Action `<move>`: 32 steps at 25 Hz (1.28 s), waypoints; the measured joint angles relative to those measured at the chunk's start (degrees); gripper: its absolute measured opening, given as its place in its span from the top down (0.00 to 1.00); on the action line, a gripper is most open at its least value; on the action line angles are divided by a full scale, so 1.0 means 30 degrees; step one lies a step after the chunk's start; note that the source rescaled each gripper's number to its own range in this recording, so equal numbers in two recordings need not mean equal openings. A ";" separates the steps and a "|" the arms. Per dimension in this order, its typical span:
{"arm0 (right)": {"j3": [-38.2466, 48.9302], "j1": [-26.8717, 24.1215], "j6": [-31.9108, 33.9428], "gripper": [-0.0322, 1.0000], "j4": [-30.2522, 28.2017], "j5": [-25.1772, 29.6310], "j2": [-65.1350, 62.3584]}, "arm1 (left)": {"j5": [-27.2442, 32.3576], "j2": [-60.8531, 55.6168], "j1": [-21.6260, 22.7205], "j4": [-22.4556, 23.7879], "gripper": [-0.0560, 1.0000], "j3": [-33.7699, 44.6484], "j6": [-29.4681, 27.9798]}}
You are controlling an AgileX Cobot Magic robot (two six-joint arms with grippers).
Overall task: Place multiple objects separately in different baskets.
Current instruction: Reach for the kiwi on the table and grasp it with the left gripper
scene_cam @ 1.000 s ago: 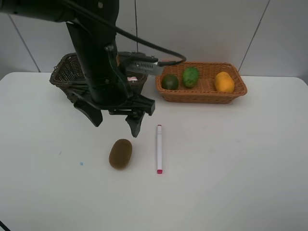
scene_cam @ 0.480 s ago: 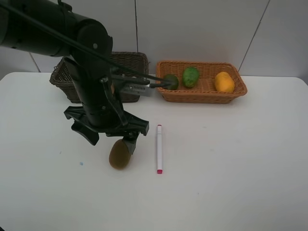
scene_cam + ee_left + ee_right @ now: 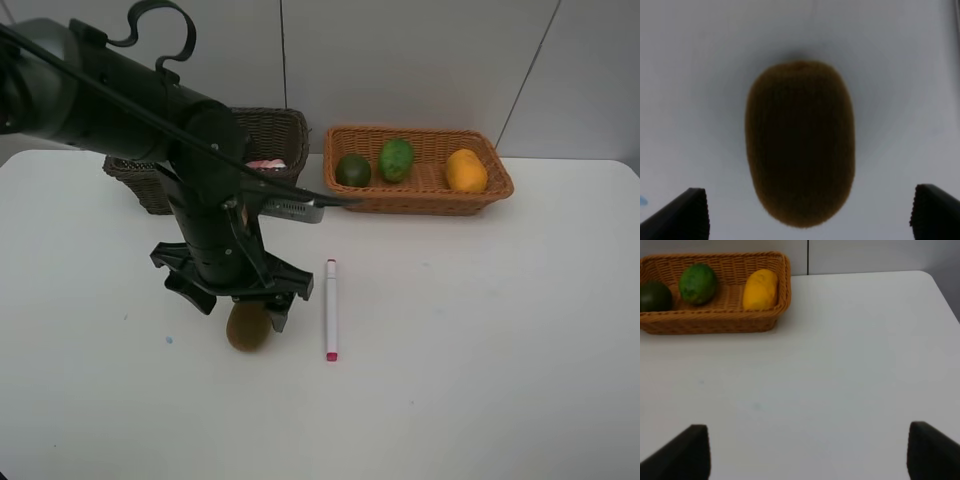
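My left gripper should pick up the kiwi (image 3: pixel 246 331) next by its long fuzzy sides, and then the kiwi can go into the light tan basket (image 3: pixel 420 205).
A brown kiwi (image 3: pixel 246 331) (image 3: pixel 800 142) lies on the white table. My left gripper (image 3: pixel 240 308) (image 3: pixel 809 220) hangs just above it, open, one finger on either side and not touching it. A white-pink marker (image 3: pixel 330 308) lies to the kiwi's right. The light tan basket (image 3: pixel 420 205) (image 3: pixel 715 322) holds two green fruits (image 3: pixel 352 170) (image 3: pixel 396 158) and an orange mango (image 3: pixel 466 170) (image 3: pixel 760 288). Behind the arm stands the dark brown basket (image 3: pixel 285 125), with something pink (image 3: pixel 265 163) inside. My right gripper (image 3: pixel 807 452) is open over bare table; it does not show in the high view.
The left arm's black bulk (image 3: pixel 200 170) hides most of the dark basket. The table's far edge meets a white wall behind both baskets.
The left arm has lowered until its open fingers straddle the kiwi. Nothing else has moved.
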 joint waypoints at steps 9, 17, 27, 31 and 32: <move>0.0000 0.0000 0.0000 0.02 0.0000 0.0000 0.0000 | -0.0186 0.0897 0.0130 0.0137 0.00 0.0000 0.0036; 0.0000 0.0000 0.0000 0.02 0.0000 0.0000 0.0000 | -0.0891 0.1662 0.0499 0.0178 0.00 0.0000 0.0293; 0.0000 0.0000 0.0000 0.02 0.0000 0.0000 0.0000 | -0.1240 0.1743 0.0499 0.0178 0.00 0.0000 0.0417; 0.0000 0.0000 0.0000 0.02 0.0000 0.0000 0.0000 | -0.1247 0.1743 0.0499 0.0178 0.02 0.0000 0.0417; 0.0000 0.0000 0.0000 0.02 0.0000 0.0000 0.0000 | -0.1247 0.1743 0.0499 0.0178 0.05 0.0000 0.0417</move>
